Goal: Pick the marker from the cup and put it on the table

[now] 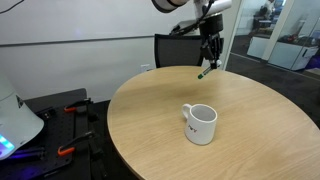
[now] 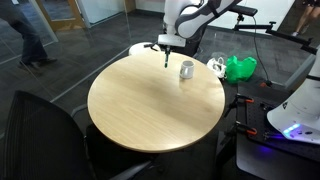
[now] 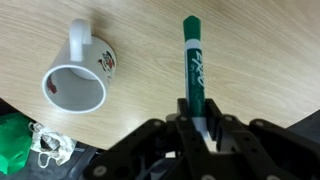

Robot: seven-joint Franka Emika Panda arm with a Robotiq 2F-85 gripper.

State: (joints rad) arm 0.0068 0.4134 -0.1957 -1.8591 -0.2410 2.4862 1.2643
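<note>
My gripper should lower the marker before releasing it, because the marker's lower end is hanging in the air above the tabletop beyond the white mug.
My gripper [image 3: 196,125] is shut on the marker [image 3: 191,65], a green pen that points away from the fingers toward the table top. In both exterior views the gripper [image 1: 209,58] [image 2: 165,52] hangs above the far part of the round wooden table [image 1: 250,125] [image 2: 150,105], with the marker [image 1: 205,71] [image 2: 165,62] sticking down below it, its tip well above the surface. The white mug [image 1: 200,123] [image 2: 186,69] [image 3: 78,73] stands empty on the table, apart from the gripper.
A black chair [image 1: 175,48] stands behind the table and another [image 2: 45,135] is in front. A green bag [image 2: 238,68] [image 3: 12,145] lies on the floor beside the table. Equipment [image 1: 20,125] sits nearby.
</note>
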